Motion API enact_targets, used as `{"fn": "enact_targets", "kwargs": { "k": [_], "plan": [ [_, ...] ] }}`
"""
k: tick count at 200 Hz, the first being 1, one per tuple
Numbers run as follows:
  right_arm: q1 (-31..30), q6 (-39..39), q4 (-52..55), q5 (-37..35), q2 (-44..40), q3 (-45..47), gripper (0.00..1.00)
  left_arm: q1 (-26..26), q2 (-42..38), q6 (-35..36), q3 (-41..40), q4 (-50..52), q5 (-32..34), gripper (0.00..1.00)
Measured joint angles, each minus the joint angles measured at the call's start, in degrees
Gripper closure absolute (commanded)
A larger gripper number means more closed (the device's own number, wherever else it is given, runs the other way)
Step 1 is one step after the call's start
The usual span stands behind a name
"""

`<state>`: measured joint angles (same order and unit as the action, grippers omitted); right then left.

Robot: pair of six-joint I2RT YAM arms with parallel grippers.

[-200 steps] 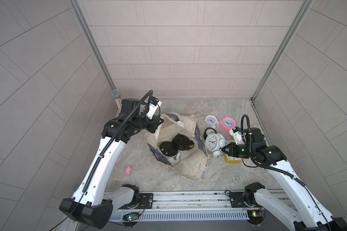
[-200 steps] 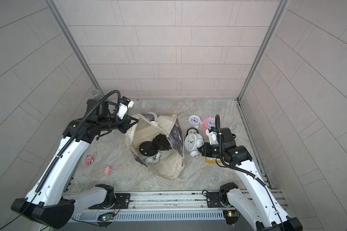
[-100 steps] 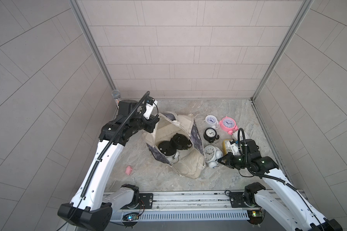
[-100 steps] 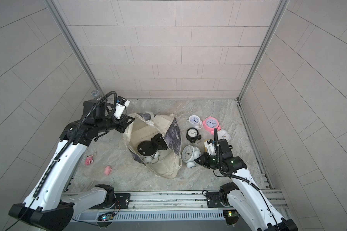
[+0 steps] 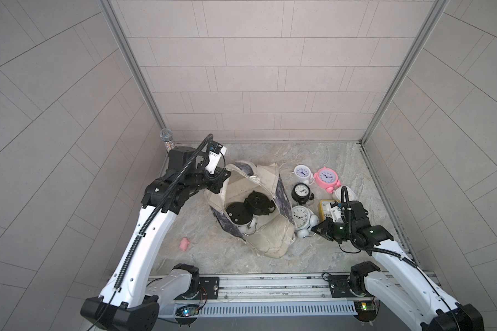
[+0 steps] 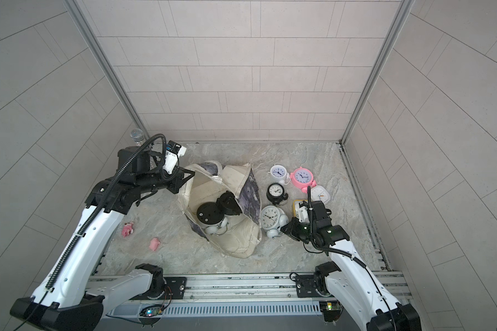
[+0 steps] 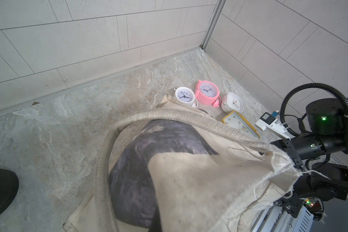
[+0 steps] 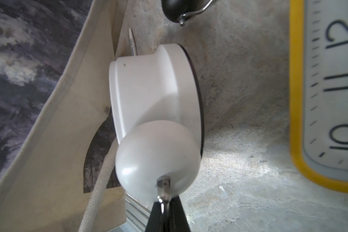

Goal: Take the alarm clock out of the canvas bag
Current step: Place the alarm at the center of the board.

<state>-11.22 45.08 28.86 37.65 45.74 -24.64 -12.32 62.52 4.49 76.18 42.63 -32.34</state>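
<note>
The robot's right hand has to hold on to the white alarm clock (image 8: 149, 90) and should lower it about 6 cm first, until the clock's back is flat on the table. It's too early to let go, because the clock's dark rim (image 8: 197, 92) is steeply tilted.
The cream canvas bag (image 5: 270, 238) (image 6: 238, 240) lies open in the middle of the floor, its dark print facing outward. My left gripper (image 5: 223, 179) (image 6: 184, 179) is shut on the bag's far-left rim and holds the mouth up; the fabric (image 7: 189, 180) hides its fingers in the left wrist view. Two alarm clocks with black backs (image 5: 237, 213) (image 5: 258, 202) lie inside. A white twin-bell alarm clock (image 5: 300, 216) (image 6: 269, 216) (image 8: 149, 90) is outside, against the bag's right side, low at the floor. My right gripper (image 5: 316, 229) (image 6: 284, 229) (image 8: 165, 202) is shut on its wire handle, by one bell (image 8: 157, 156).
Right of the bag lie a small white clock (image 5: 302, 173), a pink clock (image 5: 326, 177), a black clock (image 5: 301, 192), a yellow square clock (image 5: 326, 209) and a white square clock (image 5: 347, 195). A pink toy (image 5: 184, 243) lies front left. A bottle (image 5: 167, 140) stands in the far-left corner.
My right gripper has carried the white clock down and toward the front, beside the bag. My left gripper has shifted slightly left with the bag's rim.
</note>
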Motion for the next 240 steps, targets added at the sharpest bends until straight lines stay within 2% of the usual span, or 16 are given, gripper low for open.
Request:
{"fn": "enact_targets", "kwargs": {
  "k": [56, 240],
  "plan": [
    [1.1, 0.7, -2.0, -0.7, 1.3, 1.8, 0.93, 0.0, 0.0, -0.6, -0.3, -0.8, -0.1, 1.0],
    [5.5, -1.5, -3.8, -2.9, 4.0, 5.4, 0.9, 0.0, 0.0, -1.7, -0.3, -0.9, 0.4, 1.0]
  ]
}}
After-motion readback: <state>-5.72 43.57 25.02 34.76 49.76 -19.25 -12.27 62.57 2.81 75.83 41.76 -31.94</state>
